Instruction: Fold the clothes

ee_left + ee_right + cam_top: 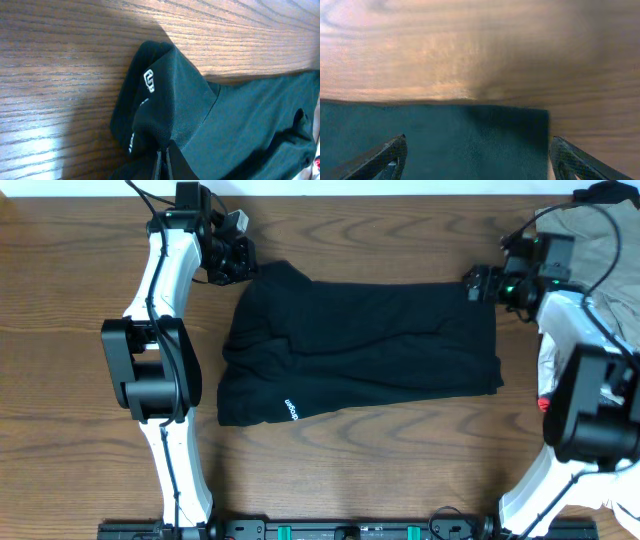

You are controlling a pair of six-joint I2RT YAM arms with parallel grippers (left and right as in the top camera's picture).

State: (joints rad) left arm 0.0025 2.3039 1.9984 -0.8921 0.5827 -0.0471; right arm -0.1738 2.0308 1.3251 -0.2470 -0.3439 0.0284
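Observation:
The robot's right gripper should next fold the black garment's far edge over evenly, so it should grab the garment by its far corner, opposite the corner at the left gripper.
The black garment [360, 340] lies folded across the middle of the wooden table, with white lettering near its front left edge. My left gripper [243, 262] is shut on the garment's far left corner; in the left wrist view the fingers [164, 165] pinch the black fabric [175, 100] just below its small white logo. My right gripper [478, 283] hovers at the garment's far right corner. In the right wrist view its fingers [477, 155] are spread wide, open and empty, over the fabric's edge [470, 140].
A beige-khaki garment [600, 235] lies at the far right edge behind my right arm. A small red item [544, 404] shows beside the middle of the right arm. Both arm bases stand at the table's front.

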